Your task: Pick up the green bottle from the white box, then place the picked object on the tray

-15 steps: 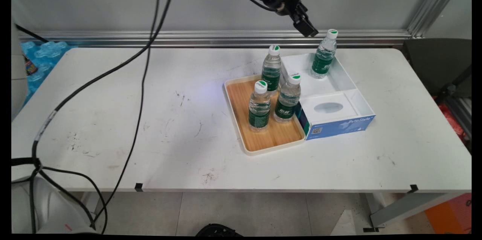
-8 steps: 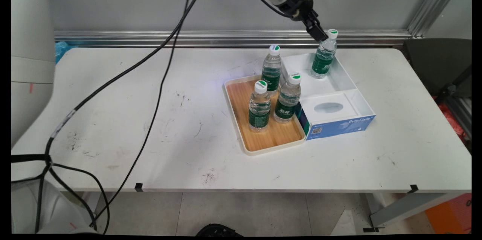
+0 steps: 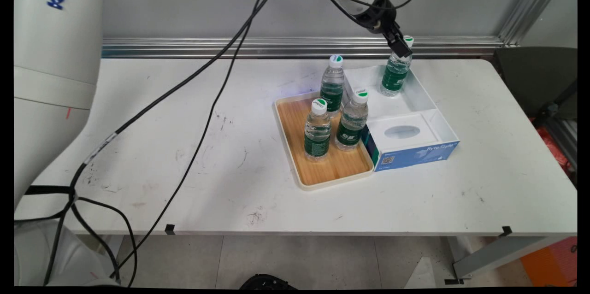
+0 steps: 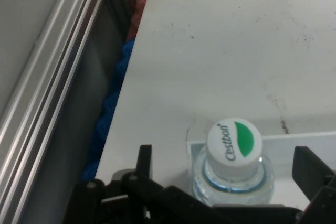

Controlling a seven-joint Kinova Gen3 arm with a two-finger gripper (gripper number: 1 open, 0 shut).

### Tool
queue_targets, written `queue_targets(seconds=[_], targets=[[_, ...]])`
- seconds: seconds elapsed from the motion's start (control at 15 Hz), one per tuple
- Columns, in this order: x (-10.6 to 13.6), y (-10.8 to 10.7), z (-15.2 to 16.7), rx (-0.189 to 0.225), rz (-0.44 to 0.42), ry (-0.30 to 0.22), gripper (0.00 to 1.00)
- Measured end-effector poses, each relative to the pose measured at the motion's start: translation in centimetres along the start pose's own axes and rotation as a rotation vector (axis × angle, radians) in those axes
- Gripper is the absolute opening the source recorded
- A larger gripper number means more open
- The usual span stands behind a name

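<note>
My gripper is to grab the small water bottle by its neck (image 3: 404,53) next, to lift it out of the white open box (image 3: 371,85).
A clear water bottle (image 3: 394,75) with a green label and a white-and-green cap stands upright in the far corner of a white open box (image 3: 426,96). My gripper (image 3: 402,48) hangs at the bottle's top, coming down from the upper left. In the hand view the cap (image 4: 234,142) sits between my two black fingers (image 4: 144,158), which stand apart on either side of the neck without touching it. The gripper (image 4: 226,156) is open and holds nothing.
A wooden tray (image 3: 322,172) to the left of the box carries three more upright bottles (image 3: 317,130). A blue-and-white tissue box (image 3: 405,146) fills the white box's near half. Black cables (image 3: 207,109) hang across the table's left. Behind runs a metal rail (image 3: 276,47).
The gripper has moved right and down, from beside the bottle's cap on the left to straddling it. The bottles have not moved.
</note>
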Motion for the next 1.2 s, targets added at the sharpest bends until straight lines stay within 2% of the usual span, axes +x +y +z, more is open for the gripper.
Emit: queue_targets(seconds=[0.67,0.73,1.2], targets=[[-0.4,-0.2,2.8,-0.011,-0.014,-0.032,1.00],[-0.5,-0.1,2.9,-0.013,-0.016,-0.033,0.00],[-0.5,0.4,3.2,-0.033,-0.020,-0.032,0.00]])
